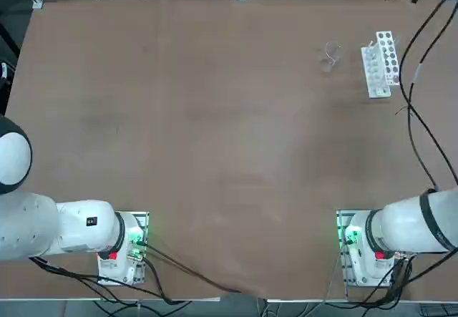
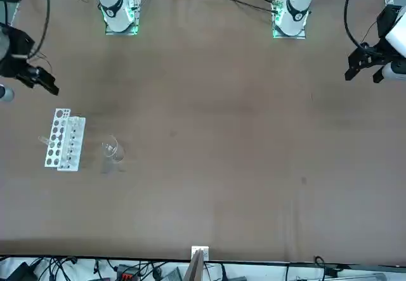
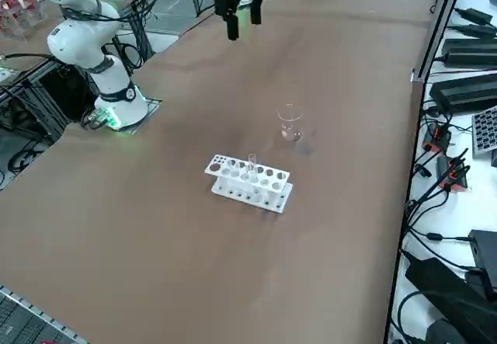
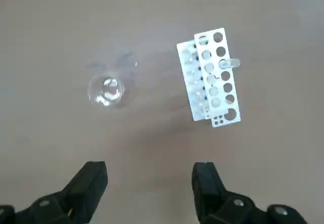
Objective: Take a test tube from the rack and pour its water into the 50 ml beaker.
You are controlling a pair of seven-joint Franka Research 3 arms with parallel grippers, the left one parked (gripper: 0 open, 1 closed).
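The rack closes around the lower part of the test tube, so the robot's right gripper needs to reach the tube and grab its upper end.
The white rack (image 3: 256, 192) lies flat on the brown table, far from the arm's base and towards the right side; it also shows in the top view (image 1: 379, 70) and the front view (image 2: 63, 140). One clear test tube (image 3: 252, 164) stands in it, seen from above in the wrist view (image 4: 229, 63). The small glass beaker (image 3: 290, 123) stands upright a short way beside the rack (image 4: 215, 82), apart from it. Water cannot be made out. My right gripper (image 3: 242, 22) hangs high above the table, open and empty, well back from beaker (image 4: 107, 90) and rack.
A black cable (image 1: 415, 102) hangs from the right arm above the table's right side. Power bricks and cables (image 3: 466, 88) line the bench beyond the table's edge. The right arm's base (image 1: 365, 249) sits at the near edge.
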